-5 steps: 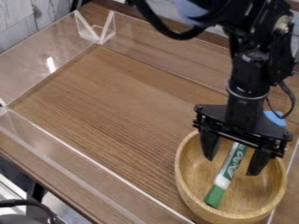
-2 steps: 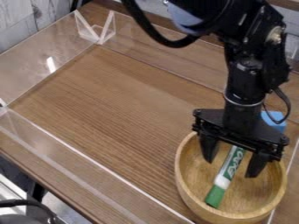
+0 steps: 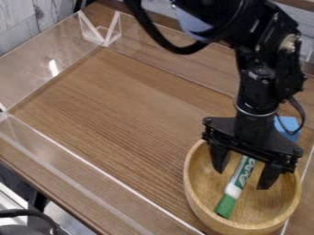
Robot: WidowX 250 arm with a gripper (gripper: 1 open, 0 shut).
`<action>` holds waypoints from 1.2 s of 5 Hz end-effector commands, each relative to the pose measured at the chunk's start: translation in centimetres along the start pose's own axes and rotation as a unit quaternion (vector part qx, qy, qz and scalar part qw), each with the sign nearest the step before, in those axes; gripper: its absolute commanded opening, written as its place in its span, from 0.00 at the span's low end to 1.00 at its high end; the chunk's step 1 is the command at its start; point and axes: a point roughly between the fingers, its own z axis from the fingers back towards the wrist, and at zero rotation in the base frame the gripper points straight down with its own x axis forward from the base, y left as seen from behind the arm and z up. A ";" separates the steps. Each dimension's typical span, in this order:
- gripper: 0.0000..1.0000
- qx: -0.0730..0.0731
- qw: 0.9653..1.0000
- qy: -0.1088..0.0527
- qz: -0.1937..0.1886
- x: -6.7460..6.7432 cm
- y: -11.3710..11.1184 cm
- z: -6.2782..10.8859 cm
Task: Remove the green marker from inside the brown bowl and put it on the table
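I need to lift the green marker [image 3: 234,191] out of the brown bowl, so my gripper needs to grab it by its white body [image 3: 244,172] next.
The brown bowl [image 3: 204,191] sits at the lower right of the table [image 3: 123,101]. Inside it lies the green marker [image 3: 234,191], white barrel with green lettering, running from the bowl's middle toward its near rim. My gripper [image 3: 247,165] points straight down over the marker's far end. It is open, with one black finger [image 3: 219,160] left of the marker and the other on its right. The fingers straddle the marker's top end; I cannot tell whether they touch it.
Low clear acrylic walls [image 3: 55,57] edge the table at the left and back. A clear triangular bracket [image 3: 101,29] stands at the back left corner. The black arm [image 3: 263,73] rises above the bowl at the right.
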 end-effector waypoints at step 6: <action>1.00 -0.013 0.999 -0.041 -0.010 0.2 -0.6 -1.6</action>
